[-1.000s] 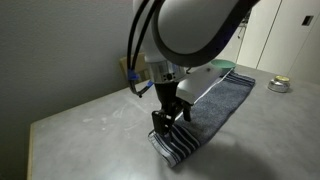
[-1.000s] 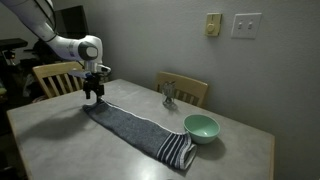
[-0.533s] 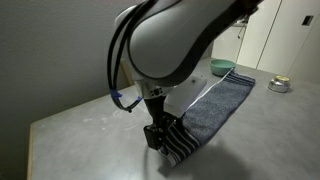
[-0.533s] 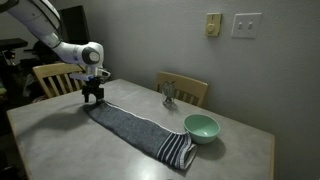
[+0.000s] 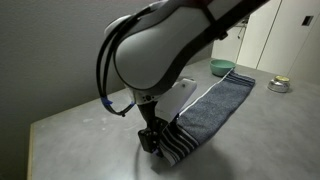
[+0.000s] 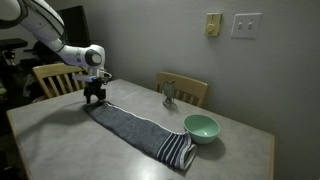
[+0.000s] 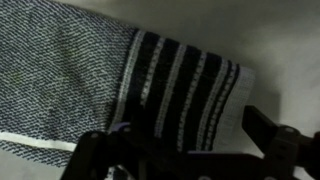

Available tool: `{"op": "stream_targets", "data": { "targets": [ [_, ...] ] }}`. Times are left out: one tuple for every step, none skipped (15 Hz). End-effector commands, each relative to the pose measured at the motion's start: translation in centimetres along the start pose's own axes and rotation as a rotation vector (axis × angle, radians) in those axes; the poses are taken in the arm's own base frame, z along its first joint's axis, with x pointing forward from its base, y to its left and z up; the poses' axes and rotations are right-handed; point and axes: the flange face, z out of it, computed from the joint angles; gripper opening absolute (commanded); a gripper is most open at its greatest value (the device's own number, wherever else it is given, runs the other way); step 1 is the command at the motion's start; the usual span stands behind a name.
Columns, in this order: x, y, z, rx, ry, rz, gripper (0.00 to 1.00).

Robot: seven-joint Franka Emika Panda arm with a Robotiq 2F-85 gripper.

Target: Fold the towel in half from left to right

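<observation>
The gripper will next fold the towel over, and to do that it will grab the towel (image 5: 215,105) by its striped end (image 5: 172,147) farthest from the green bowl.
The towel (image 5: 215,105) is a long, narrow dark grey cloth with white stripes across its short ends. It lies flat across the table in both exterior views (image 6: 140,128). My gripper (image 5: 153,140) is low over one striped end, at the towel's far end from the green bowl (image 6: 93,97). In the wrist view the striped end (image 7: 185,90) is in the middle of the frame, with the plain grey part of the towel on the left and bare table on the right. The two fingers of my gripper (image 7: 185,150) stand wide apart on either side of it. The gripper is open and holds nothing.
A green bowl (image 6: 201,127) stands beside the towel's other striped end and also shows in the exterior view (image 5: 222,67). A small object (image 6: 169,95) stands near the table's back edge. Two chairs (image 6: 55,75) (image 6: 186,90) stand behind the table. A small lidded jar stands on the table, right of the towel's far end in exterior view 1.
My gripper has moved along the towel toward its striped end and come lower over it. The towel has not moved.
</observation>
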Motion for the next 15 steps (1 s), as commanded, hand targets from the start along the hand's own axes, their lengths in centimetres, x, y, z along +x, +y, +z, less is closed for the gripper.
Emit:
{"op": "stream_targets", "data": {
  "targets": [
    [0.94, -0.25, 0.47, -0.047, 0.004, 0.001, 1.0],
    [1.07, -0.27, 0.77, -0.051, 0.004, 0.001, 1.0],
    [1.21, -0.33, 0.88, -0.053, 0.004, 0.001, 1.0],
    [1.26, -0.4, 0.98, -0.056, 0.001, 0.002, 1.0],
    [1.38, -0.43, 1.2, -0.058, 0.004, 0.002, 1.0],
    [1.38, -0.51, 1.12, -0.059, 0.003, 0.004, 1.0],
    [1.38, -0.59, 1.07, -0.063, 0.002, 0.007, 1.0],
    [1.45, -0.6, 1.23, -0.069, 0.003, 0.008, 1.0],
    [1.44, -0.7, 1.17, -0.073, 0.0, 0.007, 0.99],
    [1.41, -0.81, 1.08, -0.076, -0.002, 0.007, 0.74],
    [1.44, -0.85, 1.16, -0.079, 0.0, 0.008, 0.74],
    [1.46, -0.69, 1.01, -0.079, 0.001, 0.009, 0.7],
    [1.46, -0.79, 0.81, -0.078, 0.002, 0.007, 0.64],
    [1.43, -0.87, 0.74, -0.078, 0.005, 0.006, 0.56],
    [1.4, -1.05, 0.65, -0.078, 0.005, 0.003, 0.48]
  ]
}}
